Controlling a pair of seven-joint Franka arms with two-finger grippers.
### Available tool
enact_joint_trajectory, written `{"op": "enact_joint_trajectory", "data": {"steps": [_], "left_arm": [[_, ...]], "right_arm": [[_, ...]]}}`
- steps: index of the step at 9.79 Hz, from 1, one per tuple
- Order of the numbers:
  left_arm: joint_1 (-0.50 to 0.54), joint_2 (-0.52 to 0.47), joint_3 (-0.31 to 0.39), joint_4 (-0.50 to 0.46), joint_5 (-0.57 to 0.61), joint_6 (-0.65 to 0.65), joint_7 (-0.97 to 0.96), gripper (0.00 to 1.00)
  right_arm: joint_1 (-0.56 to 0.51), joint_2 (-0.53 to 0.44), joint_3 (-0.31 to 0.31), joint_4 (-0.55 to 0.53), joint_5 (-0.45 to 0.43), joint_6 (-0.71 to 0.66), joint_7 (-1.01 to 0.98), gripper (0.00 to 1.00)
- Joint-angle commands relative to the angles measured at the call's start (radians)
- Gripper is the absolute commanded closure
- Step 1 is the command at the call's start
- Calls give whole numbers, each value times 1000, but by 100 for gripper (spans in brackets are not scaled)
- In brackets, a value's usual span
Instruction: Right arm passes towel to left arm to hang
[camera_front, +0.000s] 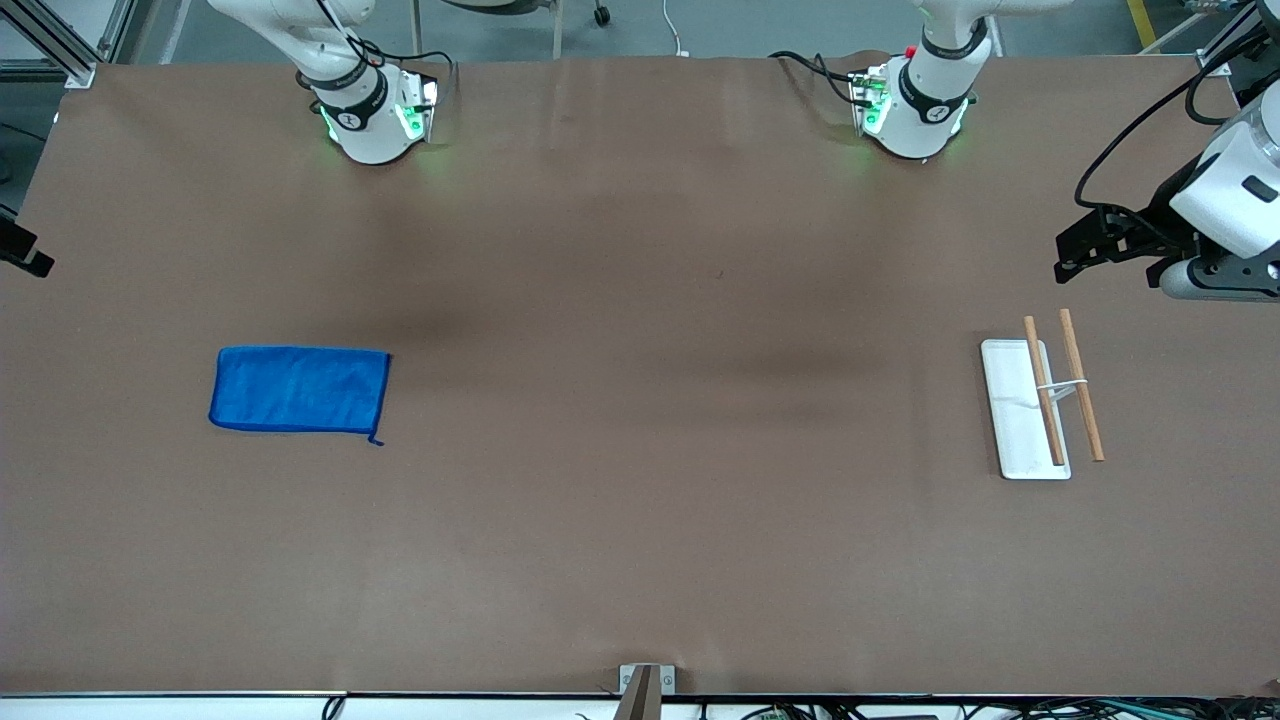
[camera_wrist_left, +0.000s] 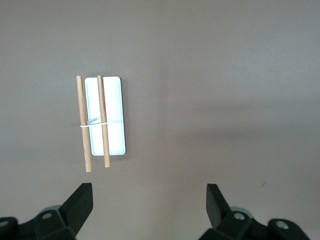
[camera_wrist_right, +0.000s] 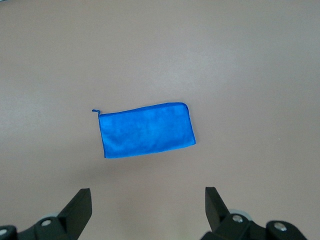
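Note:
The blue towel's little loop (camera_front: 375, 440) should stay free to hang, so my right gripper should reach and grab the towel's edge (camera_front: 216, 386) opposite that loop.
The blue towel (camera_front: 300, 390) lies flat on the brown table toward the right arm's end, its little loop at one corner. It also shows in the right wrist view (camera_wrist_right: 146, 131). My right gripper (camera_wrist_right: 148, 196) is open and empty, high over the table, apart from the towel; in the front view only a black part shows at the edge (camera_front: 22, 250). My left gripper (camera_front: 1068, 260) is open and empty in the air at the left arm's end; in the left wrist view (camera_wrist_left: 148, 192) it hangs over bare table beside the rack.
A small rack stands toward the left arm's end: a white flat base (camera_front: 1015, 420) with two wooden rods (camera_front: 1082, 385) held over it. It shows in the left wrist view too (camera_wrist_left: 115, 100). Both arm bases (camera_front: 365, 120) stand along the table's edge farthest from the front camera.

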Motion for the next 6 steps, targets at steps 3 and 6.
{"op": "enact_joint_trajectory", "data": {"steps": [3, 6], "left_arm": [[0, 20, -2, -18, 15, 9, -8, 0], [0, 19, 0, -15, 9, 9, -6, 0]], "right_arm": [[58, 67, 8, -113, -78, 48, -68, 0], [51, 77, 8, -470, -79, 473, -77, 0]]}}
